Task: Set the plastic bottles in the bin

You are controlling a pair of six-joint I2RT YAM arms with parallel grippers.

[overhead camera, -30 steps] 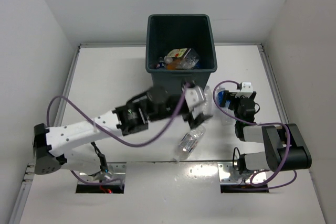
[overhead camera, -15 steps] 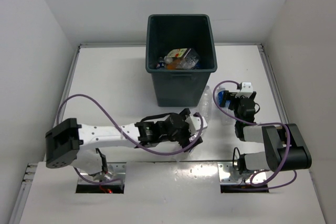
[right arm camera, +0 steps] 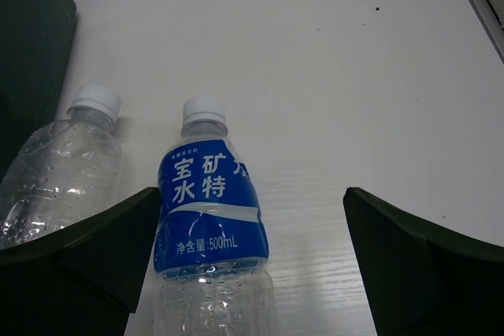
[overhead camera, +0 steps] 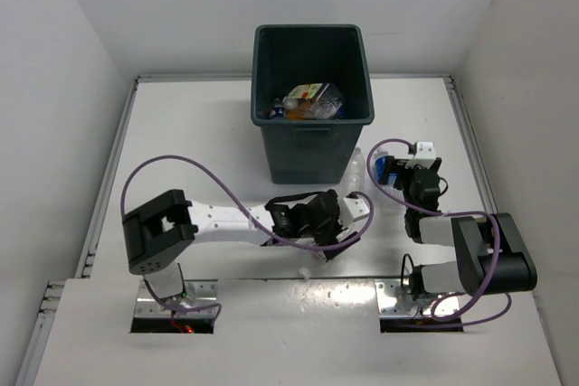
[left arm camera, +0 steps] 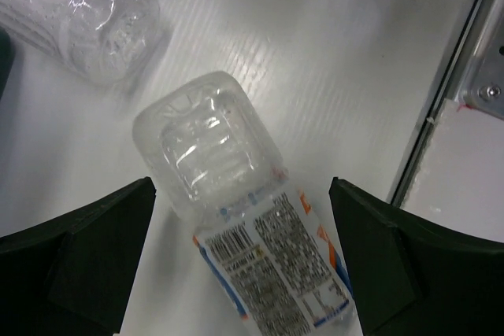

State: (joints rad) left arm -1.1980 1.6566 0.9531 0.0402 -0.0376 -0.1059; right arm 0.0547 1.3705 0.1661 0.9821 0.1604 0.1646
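Observation:
My left gripper is too high to close, with one finger over the label (left arm camera: 252, 234) on the bottle in the left wrist view, so it needs to move lower first.
The dark bin (overhead camera: 310, 124) stands at the back centre with bottles and an orange item (overhead camera: 312, 101) inside. A clear bottle with a white printed label (left arm camera: 252, 234) lies on the table, its base pointing away. My left gripper (left arm camera: 240, 194) is open and straddles it, apart from it; from above the left gripper (overhead camera: 348, 221) hides most of it. A blue-labelled bottle (right arm camera: 209, 194) lies between the open fingers of my right gripper (right arm camera: 252, 194), close to the left finger. A plain clear bottle (right arm camera: 63, 171) lies beside it by the bin.
The plain bottle (overhead camera: 356, 169) and the blue-labelled one (overhead camera: 385, 170) lie just right of the bin's base. A metal rail (left arm camera: 453, 108) edges the table at the near side. White walls close in the table on three sides.
My left arm has swung down from the bin's front to the table and now sits low over the lying labelled bottle. The right arm has not moved.

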